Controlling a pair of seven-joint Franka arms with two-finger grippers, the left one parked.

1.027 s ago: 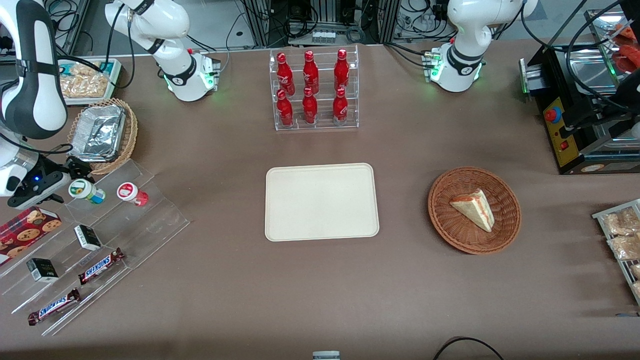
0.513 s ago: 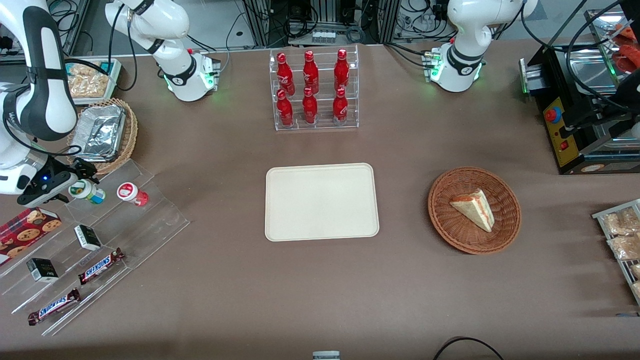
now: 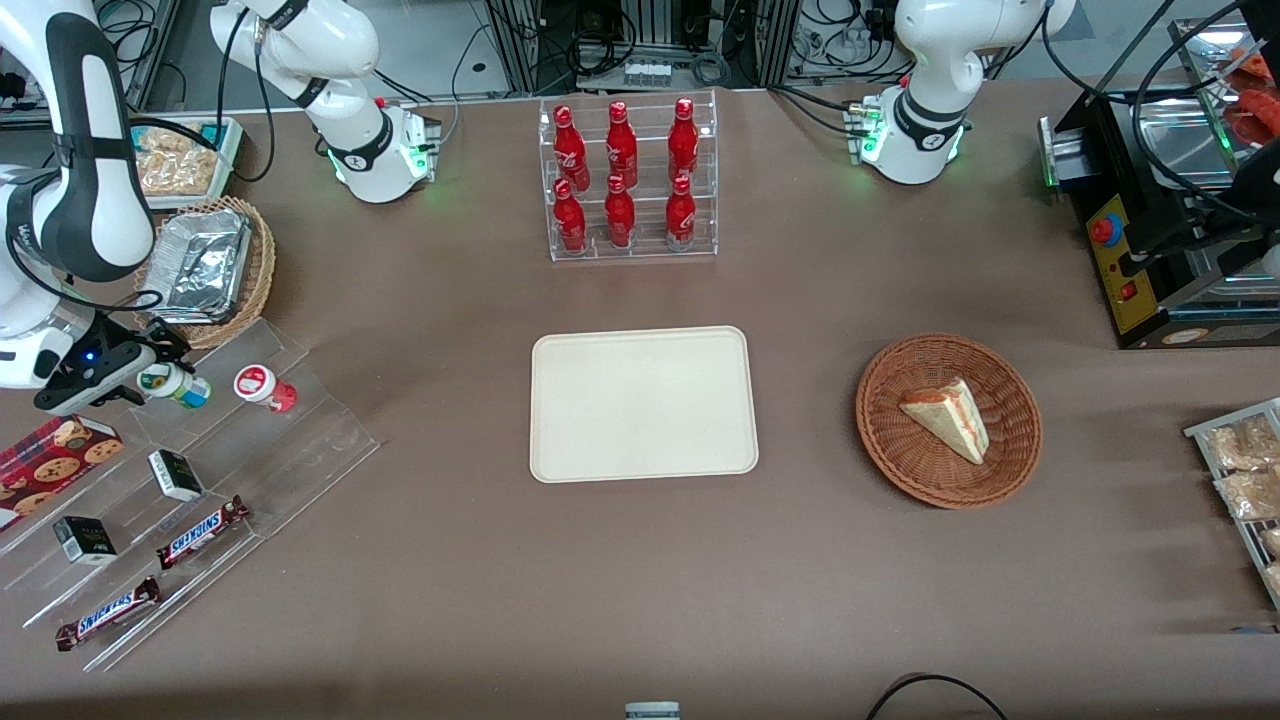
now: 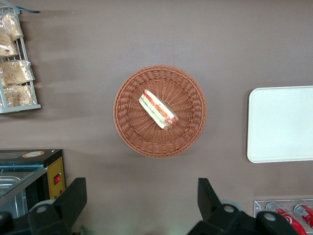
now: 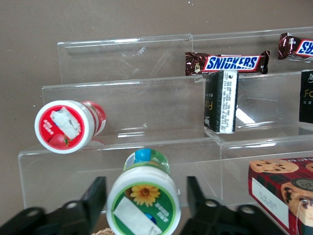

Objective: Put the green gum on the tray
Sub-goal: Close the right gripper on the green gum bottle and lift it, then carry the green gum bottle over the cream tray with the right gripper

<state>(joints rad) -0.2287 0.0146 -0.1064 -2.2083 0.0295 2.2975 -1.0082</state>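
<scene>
My right gripper will next pick up the green gum by its white lid (image 3: 155, 379) to put the gum on the tray (image 3: 643, 406).
The green gum (image 3: 172, 384) lies on its side on the top step of a clear acrylic stand (image 3: 300, 420) at the working arm's end of the table. Its white lid with a green sunflower label (image 5: 144, 201) faces my wrist camera. My right gripper (image 3: 150, 368) is open around it, one finger (image 5: 95, 195) on each side of the lid with small gaps. The cream tray (image 3: 642, 403) lies flat at the table's middle, bare; its edge also shows in the left wrist view (image 4: 281, 122).
A red-lidded gum bottle (image 3: 264, 387) lies beside the green one (image 5: 66, 126). Snickers bars (image 3: 200, 532), small black boxes (image 3: 175, 474) and a cookie box (image 3: 55, 455) sit on the stand. A foil tray in a basket (image 3: 205, 265), a cola rack (image 3: 625, 180) and a sandwich basket (image 3: 948, 420) stand around.
My gripper has come down and closer to the green gum, so its fingers now flank the lid. In the last half second it barely moved. The bottle has not moved.
</scene>
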